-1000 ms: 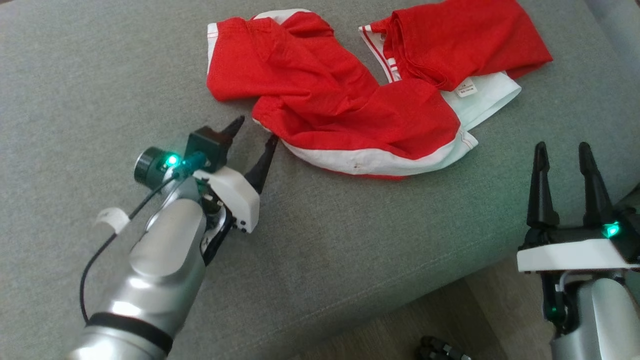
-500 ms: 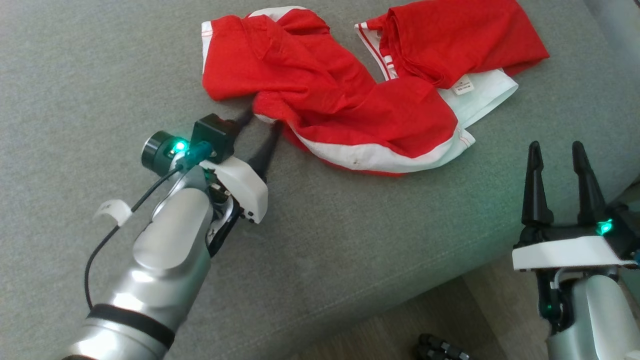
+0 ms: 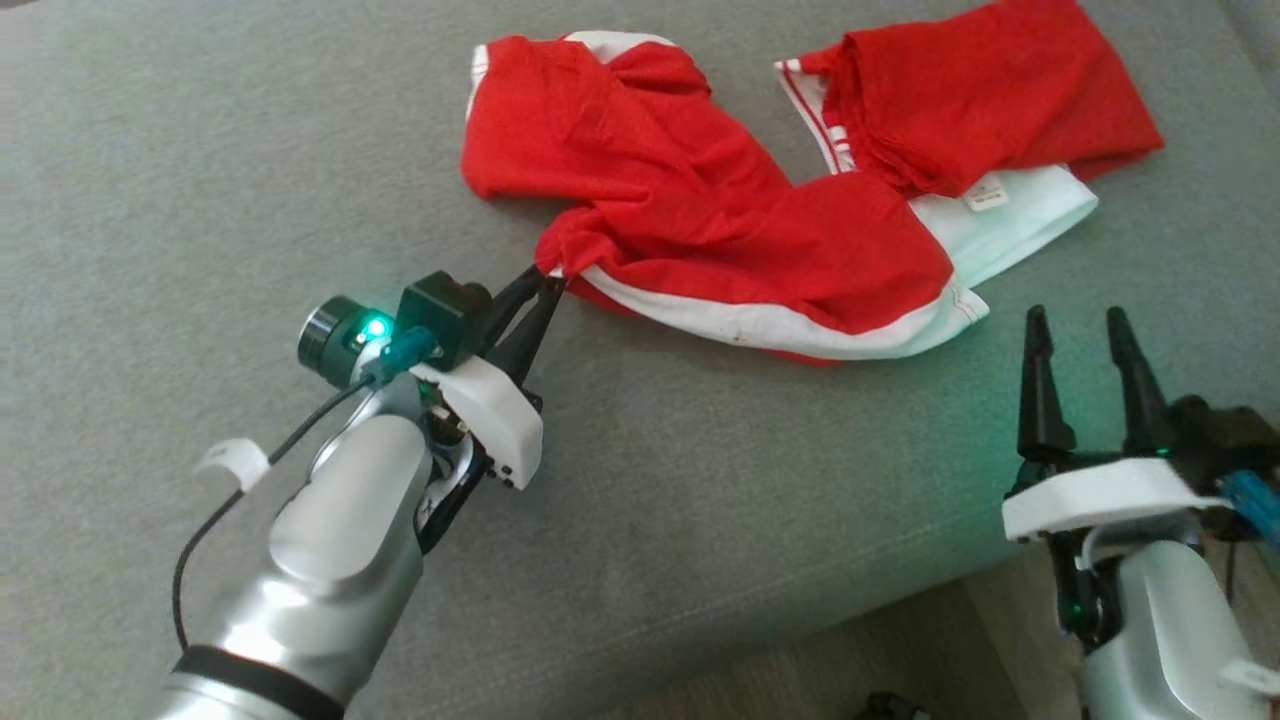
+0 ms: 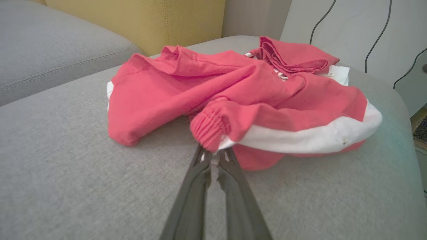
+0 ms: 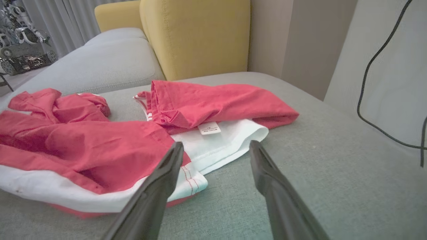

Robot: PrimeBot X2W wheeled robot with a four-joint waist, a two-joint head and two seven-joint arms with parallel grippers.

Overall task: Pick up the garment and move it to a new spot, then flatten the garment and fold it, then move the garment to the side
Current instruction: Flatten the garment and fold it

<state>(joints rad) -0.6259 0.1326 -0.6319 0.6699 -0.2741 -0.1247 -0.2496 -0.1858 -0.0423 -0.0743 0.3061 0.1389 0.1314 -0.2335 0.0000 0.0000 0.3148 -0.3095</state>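
Observation:
The garment's red cloth [image 3: 780,240] lies slack and crumpled while its white hem corner [image 3: 969,307] juts out free. Next, my right gripper pinches that corner.
The garment [image 3: 760,220] is red with white bands and lies crumpled on a grey sofa cushion [image 3: 200,180]. My left gripper [image 3: 547,282] is shut on the garment's near left corner, a gathered red edge beside a white band. In the left wrist view the garment [image 4: 233,100] bunches just past the closed left gripper [image 4: 213,154], whose tips pinch that edge. My right gripper [image 3: 1075,325] stands open at the lower right, just short of the garment's white hem. In the right wrist view the garment [image 5: 100,143] spreads past my open right gripper [image 5: 215,148], which holds nothing.
The cushion's front edge [image 3: 800,620] drops to a wooden floor [image 3: 900,650] at the lower right. A yellow cushion [image 5: 196,36] and another grey cushion [image 5: 100,63] stand behind. Black cables [image 5: 377,83] hang on the wall to the right.
My left gripper moved forward to the garment's near corner and shut on it. The head camera shifted, so the whole scene moved in the picture. The right gripper stayed open.

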